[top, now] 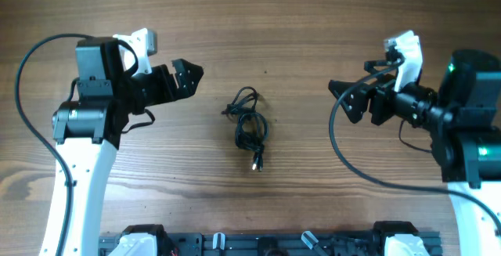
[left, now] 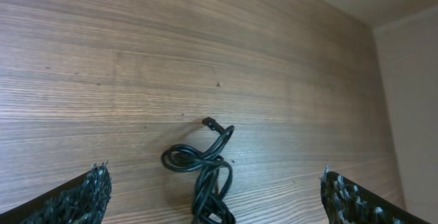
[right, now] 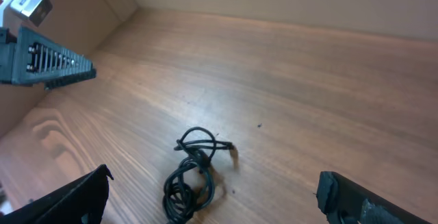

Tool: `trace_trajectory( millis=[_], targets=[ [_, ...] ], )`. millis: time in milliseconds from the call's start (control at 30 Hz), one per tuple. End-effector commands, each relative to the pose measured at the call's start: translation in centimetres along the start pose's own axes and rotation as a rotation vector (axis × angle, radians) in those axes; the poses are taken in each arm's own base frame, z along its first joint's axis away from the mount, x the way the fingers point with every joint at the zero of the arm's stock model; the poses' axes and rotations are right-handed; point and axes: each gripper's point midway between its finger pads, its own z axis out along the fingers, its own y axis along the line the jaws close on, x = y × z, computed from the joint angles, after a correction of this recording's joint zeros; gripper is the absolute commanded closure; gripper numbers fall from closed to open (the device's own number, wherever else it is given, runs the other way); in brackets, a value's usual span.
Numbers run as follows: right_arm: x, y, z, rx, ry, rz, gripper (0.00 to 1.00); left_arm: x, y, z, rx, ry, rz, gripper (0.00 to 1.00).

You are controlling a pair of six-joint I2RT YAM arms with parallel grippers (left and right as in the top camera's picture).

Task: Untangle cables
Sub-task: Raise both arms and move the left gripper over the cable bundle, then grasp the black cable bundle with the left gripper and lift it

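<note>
My left gripper grabs the cables near the black end opposite the metal-tipped plug next, which leaves the knot free to untangle.
The cables (top: 249, 127) are thin black cords knotted into one small bundle at the middle of the wooden table, with a metal-tipped plug end (top: 257, 164) pointing toward the front. My left gripper (top: 190, 76) hovers to the left of the bundle, open and empty. On the other side, my right gripper (top: 340, 99) is also open and empty. In the left wrist view the cables (left: 205, 176) lie on the table between my wide-apart fingertips (left: 89, 193), untouched. The right wrist view shows the cables (right: 191, 176) between and beyond its fingertips (right: 82, 196), also untouched.
Bare wood table (top: 313, 21) surrounds the bundle on all sides. A dark rail with fixtures (top: 266, 244) runs along the front edge. Thick black arm wires loop at the left (top: 23, 76) and right (top: 352, 166). The left arm (right: 41, 63) shows in the right wrist view.
</note>
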Motion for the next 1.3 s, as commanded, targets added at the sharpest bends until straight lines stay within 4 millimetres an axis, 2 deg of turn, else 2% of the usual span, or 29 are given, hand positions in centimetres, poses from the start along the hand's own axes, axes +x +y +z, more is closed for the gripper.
trace_trajectory(
  millis=[0,33,67,100,233,300,400,467,533,633,800,900,1000,1167,1200,1267],
  targets=[
    [0.0,-0.2,1.2,-0.04,0.033,0.178,0.0,0.3,-0.7,1.2,0.033,0.046,0.006,0.03],
    [0.2,-0.5,1.5,-0.04,0.044,0.185,0.0,0.7,-0.6,1.8,0.016,0.069,0.008,0.05],
    [0.5,-0.9,2.1,-0.039,0.063,0.196,0.0,1.6,-0.2,3.1,-0.023,0.109,0.016,0.13],
    [0.8,-1.3,2.5,-0.039,0.077,0.209,0.0,2.2,0.0,3.9,-0.053,0.134,0.025,0.16],
    [1.8,-2.4,3.9,-0.039,0.127,0.252,0.01,5.8,0.8,7.3,-0.193,0.269,0.089,0.24],
    [2.2,-2.9,4.5,-0.038,0.148,0.269,0.01,8.1,0.8,9.1,-0.231,0.354,0.125,0.31],
    [2.5,-3.1,4.8,-0.038,0.158,0.281,0.01,11.0,0.6,11.0,-0.242,0.46,0.15,0.44],
    [2.5,-3.1,4.9,-0.038,0.159,0.281,0.01,12.3,0.7,11.7,-0.253,0.508,0.154,0.47],
    [2.5,-3.1,4.9,-0.038,0.159,0.28,0.01,12.4,1.6,12.0,-0.317,0.499,0.118,0.47],
    [2.5,-3.2,4.9,-0.037,0.159,0.281,0.01,11.3,2.6,12.3,-0.382,0.445,0.117,0.46],
    [2.5,-3.2,4.9,-0.034,0.16,0.279,0.01,10.4,2.4,13.5,-0.337,0.423,0.252,0.43],
    [2.6,-3.8,4.9,-0.002,0.162,0.279,0.01,11.2,2.8,14.1,-0.325,0.465,0.302,0.42],
    [2.6,-3.8,4.9,0.0,0.161,0.279,0.01,12.3,1.7,14.9,-0.223,0.515,0.327,0.41],
    [2.6,-3.8,4.9,0.0,0.162,0.28,0.01,11.8,1.4,16.8,-0.188,0.482,0.339,0.41],
    [2.7,-3.8,4.9,0.0,0.163,0.28,0.01,11.7,1.5,17.2,-0.186,0.477,0.34,0.42],
    [2.8,-3.8,4.9,0.0,0.166,0.283,0.01,11.7,1.8,18.1,-0.184,0.471,0.341,0.53]
  ],
)
